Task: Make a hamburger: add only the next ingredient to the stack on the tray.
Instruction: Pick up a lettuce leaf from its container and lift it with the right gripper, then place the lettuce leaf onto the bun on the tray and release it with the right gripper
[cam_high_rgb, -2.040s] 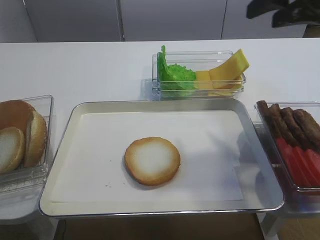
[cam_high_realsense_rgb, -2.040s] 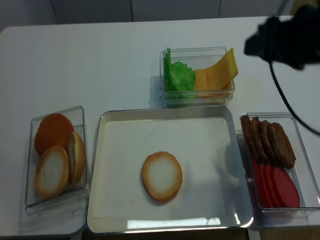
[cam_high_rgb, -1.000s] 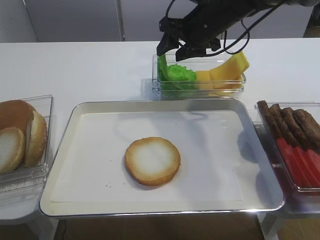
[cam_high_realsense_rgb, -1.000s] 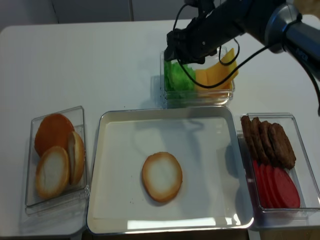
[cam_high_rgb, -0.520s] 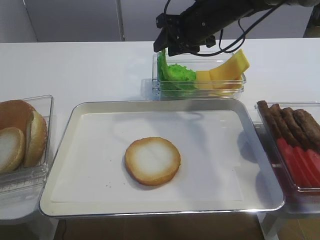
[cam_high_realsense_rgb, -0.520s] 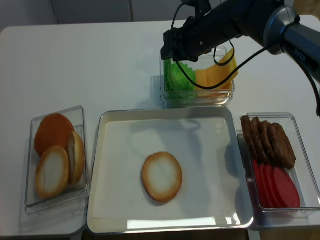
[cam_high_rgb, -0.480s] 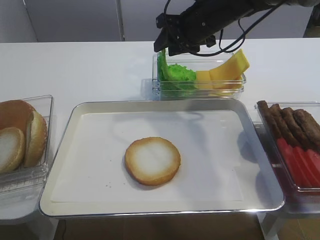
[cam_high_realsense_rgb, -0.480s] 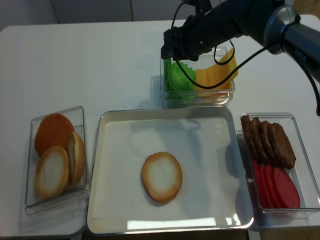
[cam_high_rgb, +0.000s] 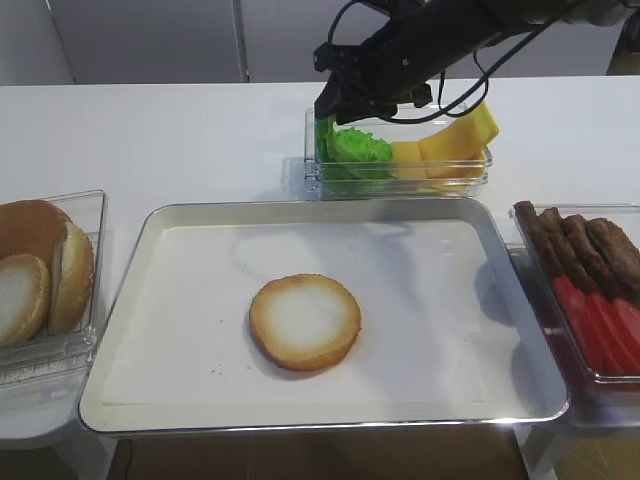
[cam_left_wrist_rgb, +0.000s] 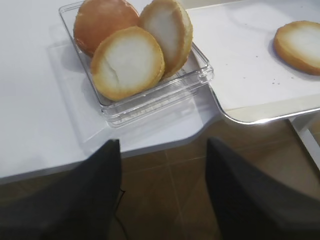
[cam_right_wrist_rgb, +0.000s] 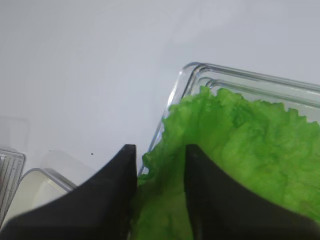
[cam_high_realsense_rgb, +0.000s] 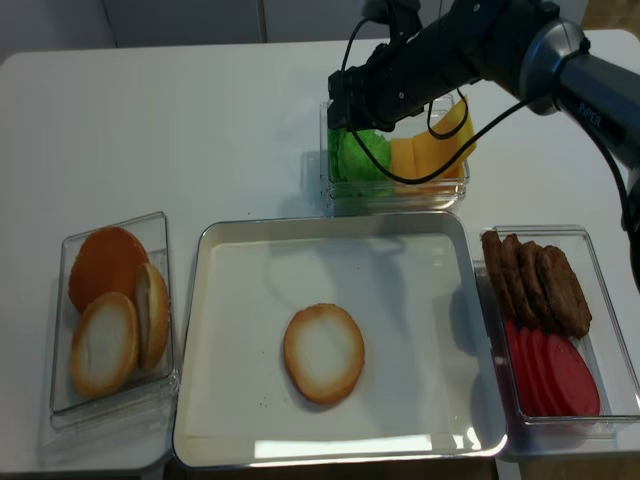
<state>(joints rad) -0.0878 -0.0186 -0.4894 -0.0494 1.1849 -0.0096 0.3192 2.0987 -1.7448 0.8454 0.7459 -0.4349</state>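
Observation:
The lettuce leaf (cam_high_rgb: 350, 148) is the next ingredient to add to the bun half on the tray, so my right gripper next needs to grab it by its ruffled top edge.
The lettuce leaf (cam_high_rgb: 350, 148) is bright green and ruffled, and stands in the left end of a clear container behind the tray (cam_high_rgb: 128, 290). My right gripper (cam_high_rgb: 330, 108) reaches down into that end. In the right wrist view the black fingers (cam_right_wrist_rgb: 117, 190) straddle the leaf's raised edge (cam_right_wrist_rgb: 240, 150), still open, with a gap between them and lettuce filling it. The stack is one bun half (cam_high_rgb: 304, 321), pale face up, at the middle of the paper-lined tray. My left gripper (cam_left_wrist_rgb: 162, 150) hangs open over the floor, just off the table's front left edge.
Yellow cheese slices (cam_high_rgb: 455, 135) share the lettuce's container. A clear box with bun tops and halves (cam_high_rgb: 40, 265) sits left of the tray. Right of the tray, another box holds brown patties (cam_high_rgb: 585, 245) and red tomato slices (cam_high_rgb: 600, 325).
The right arm was already over the lettuce container. Its jaws have lowered onto the leaf's left edge and narrowed around it. The bun half and tray are unmoved.

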